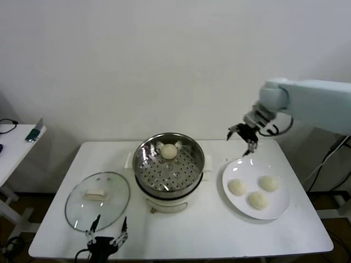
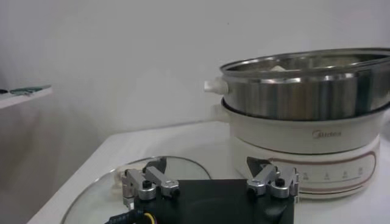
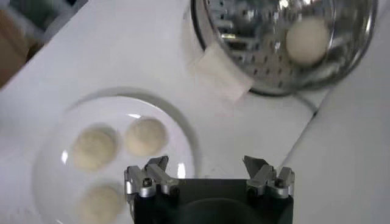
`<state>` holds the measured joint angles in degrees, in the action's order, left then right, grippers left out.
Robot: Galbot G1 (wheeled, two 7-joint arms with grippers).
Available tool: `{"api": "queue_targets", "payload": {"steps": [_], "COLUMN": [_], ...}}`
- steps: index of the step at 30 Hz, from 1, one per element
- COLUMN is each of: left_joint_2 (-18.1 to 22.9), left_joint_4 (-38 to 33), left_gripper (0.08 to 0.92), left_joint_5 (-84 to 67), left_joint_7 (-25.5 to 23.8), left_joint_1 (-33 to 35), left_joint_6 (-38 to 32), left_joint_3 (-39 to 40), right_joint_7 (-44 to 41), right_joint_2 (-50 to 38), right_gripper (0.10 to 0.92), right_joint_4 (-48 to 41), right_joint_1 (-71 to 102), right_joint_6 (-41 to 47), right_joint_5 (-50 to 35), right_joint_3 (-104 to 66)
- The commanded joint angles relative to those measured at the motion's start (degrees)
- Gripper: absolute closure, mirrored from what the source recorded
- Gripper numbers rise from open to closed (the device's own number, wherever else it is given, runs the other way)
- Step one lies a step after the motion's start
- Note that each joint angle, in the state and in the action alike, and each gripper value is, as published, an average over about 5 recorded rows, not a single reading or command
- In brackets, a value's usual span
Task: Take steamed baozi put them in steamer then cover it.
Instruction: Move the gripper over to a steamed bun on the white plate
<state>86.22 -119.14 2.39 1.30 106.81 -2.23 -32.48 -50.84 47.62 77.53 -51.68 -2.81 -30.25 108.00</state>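
My right gripper will go to the baozi nearest the steamer and hold it by its opposite sides, so the baozi's bottom stays free to be set on the steamer's tray.
The steel steamer (image 1: 192, 154) stands mid-table on its cream base, and one baozi (image 1: 169, 151) lies on its perforated tray, also visible in the right wrist view as a baozi (image 3: 308, 40) in the steamer (image 3: 244, 24). Three more baozi (image 1: 237, 187) (image 1: 269, 183) (image 1: 258, 200) rest on a white plate (image 1: 277, 211); the right wrist view shows them too (image 3: 92, 148) (image 3: 145, 136) (image 3: 99, 203). My right gripper (image 1: 243, 137) hangs open and empty above the plate's far edge, between plate and steamer. The left gripper (image 1: 109, 227) sits open at the table's front edge, near the glass lid (image 1: 77, 211).
The lid lies flat left of the steamer, its cream knob (image 1: 94, 194) up. A side table (image 1: 13, 142) with small items stands far left. The steamer's handle (image 3: 222, 72) juts toward the plate (image 3: 183, 131). From the left wrist, the steamer (image 2: 304, 91) and lid (image 2: 91, 195) show close by.
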Motion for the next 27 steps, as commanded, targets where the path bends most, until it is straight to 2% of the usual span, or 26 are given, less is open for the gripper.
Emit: {"api": "queue_targets", "payload": {"steps": [1,6,14,27], "left_joint_2": [0.02,0.01,-0.07,-0.32], "left_joint_4": [0.18,0.19,0.16,-0.35], "left_gripper": [0.177,0.177,0.177,0.177], "left_joint_5": [0.05,0.23,0.59,0.67], "left_joint_7": [-0.02,-0.06,-0.01,0.21], "left_joint_1": [-0.09,-0.01,0.34,1.15], "left_joint_6": [-0.01,-0.1,-0.5,-0.74], "left_joint_3": [-0.01,0.02,0.1,-0.21], "right_joint_7": [7.52,9.16,9.85,9.17], "right_joint_2": [-10.04,-10.58,-7.08,0.36], "right_gripper": [0.203,0.203,0.203,0.203], "right_joint_4": [12.36,10.83,2.21,-7.68], "right_joint_1": [0.92,9.11,22.33,29.71], "right_joint_6": [23.61,25.93,26.31,24.71], "right_joint_5": [-8.1,-6.8,-4.03,-1.14], "right_joint_3": [6.37,0.18,-11.27,-18.84]}}
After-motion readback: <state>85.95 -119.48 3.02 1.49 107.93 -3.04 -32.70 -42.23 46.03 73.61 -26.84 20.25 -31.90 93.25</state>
